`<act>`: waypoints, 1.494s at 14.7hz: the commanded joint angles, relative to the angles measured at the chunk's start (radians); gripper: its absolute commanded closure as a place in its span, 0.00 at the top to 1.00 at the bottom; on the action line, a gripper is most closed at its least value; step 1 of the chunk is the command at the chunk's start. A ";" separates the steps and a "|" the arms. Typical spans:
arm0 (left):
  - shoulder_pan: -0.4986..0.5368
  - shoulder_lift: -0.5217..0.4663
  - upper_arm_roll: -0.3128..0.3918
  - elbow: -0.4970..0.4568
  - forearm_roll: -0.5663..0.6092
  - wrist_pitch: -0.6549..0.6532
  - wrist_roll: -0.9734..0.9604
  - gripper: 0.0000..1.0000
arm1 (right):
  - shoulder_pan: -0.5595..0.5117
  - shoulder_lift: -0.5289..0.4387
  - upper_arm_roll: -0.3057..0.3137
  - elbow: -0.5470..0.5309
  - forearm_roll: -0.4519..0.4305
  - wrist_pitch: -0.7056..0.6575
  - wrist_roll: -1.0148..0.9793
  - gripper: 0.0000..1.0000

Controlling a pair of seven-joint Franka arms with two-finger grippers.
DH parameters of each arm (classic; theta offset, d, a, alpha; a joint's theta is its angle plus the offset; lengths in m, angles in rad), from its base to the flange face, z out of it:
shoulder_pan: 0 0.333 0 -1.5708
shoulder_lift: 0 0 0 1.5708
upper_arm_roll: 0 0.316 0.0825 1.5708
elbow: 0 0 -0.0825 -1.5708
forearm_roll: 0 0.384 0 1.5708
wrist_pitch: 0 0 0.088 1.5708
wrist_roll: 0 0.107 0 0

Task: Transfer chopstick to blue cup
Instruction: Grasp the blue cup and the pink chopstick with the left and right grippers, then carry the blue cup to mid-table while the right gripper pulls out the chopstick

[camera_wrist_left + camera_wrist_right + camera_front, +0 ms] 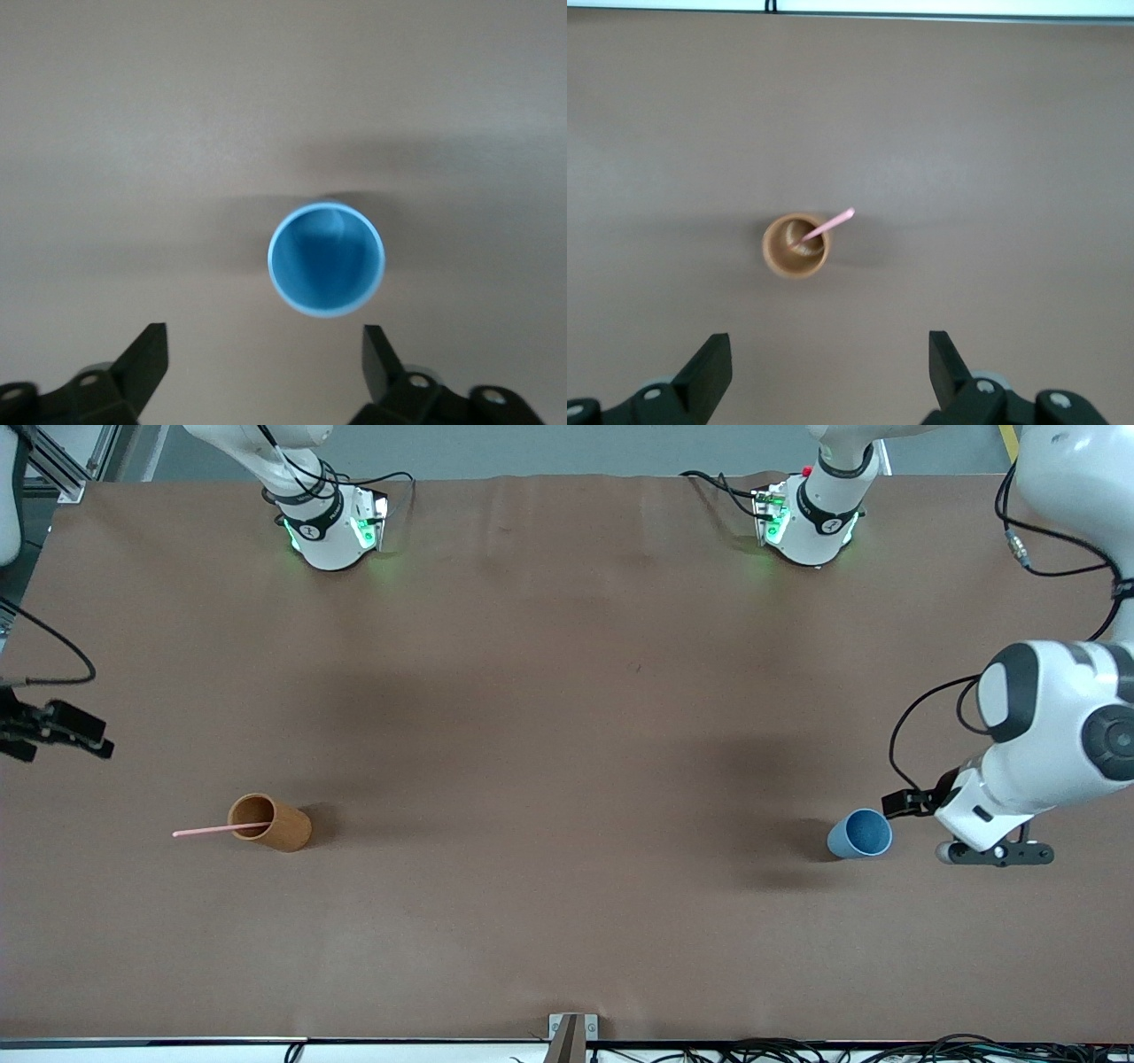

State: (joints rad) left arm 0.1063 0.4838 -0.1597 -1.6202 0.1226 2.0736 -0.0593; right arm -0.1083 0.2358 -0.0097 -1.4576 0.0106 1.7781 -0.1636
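Observation:
I should reach the chopstick with my right gripper and grab its loose end [182,833]. Then I can move the chopstick over to the blue cup.
The pale-pink chopstick [208,832] [828,226] leans in the orange-brown cup [288,833] [796,245], and its free end sticks out over the rim. The light-blue cup [859,834] [326,258] stands upright and empty toward the left arm's end of the table. My left gripper [908,806] [266,354] hangs open just beside the blue cup, apart from it. My right gripper [66,731] [830,359] is open and empty, over the table's edge at the right arm's end and well away from the orange-brown cup.
Brown cloth [567,779] covers the whole table. Both arm bases [332,527] [811,518] stand along the edge farthest from the front camera. A small bracket [571,1036] sits at the nearest edge, with cables below it.

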 commanded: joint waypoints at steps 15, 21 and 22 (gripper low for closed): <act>0.001 0.138 -0.009 0.019 0.029 0.097 -0.007 0.03 | -0.060 0.296 0.014 0.010 0.213 0.187 -0.047 0.67; -0.043 0.036 -0.084 0.028 0.017 0.019 -0.031 0.00 | -0.073 0.315 0.014 0.010 0.218 0.190 -0.047 0.38; -0.049 0.032 -0.121 0.028 0.020 0.010 -0.081 0.00 | -0.073 0.316 0.014 0.010 0.230 0.187 -0.047 0.34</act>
State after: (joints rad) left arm 0.0775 0.5575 -0.2342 -1.5838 0.1319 2.1238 -0.0792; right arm -0.1595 0.5383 -0.0092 -1.4557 0.2046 1.9650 -0.1955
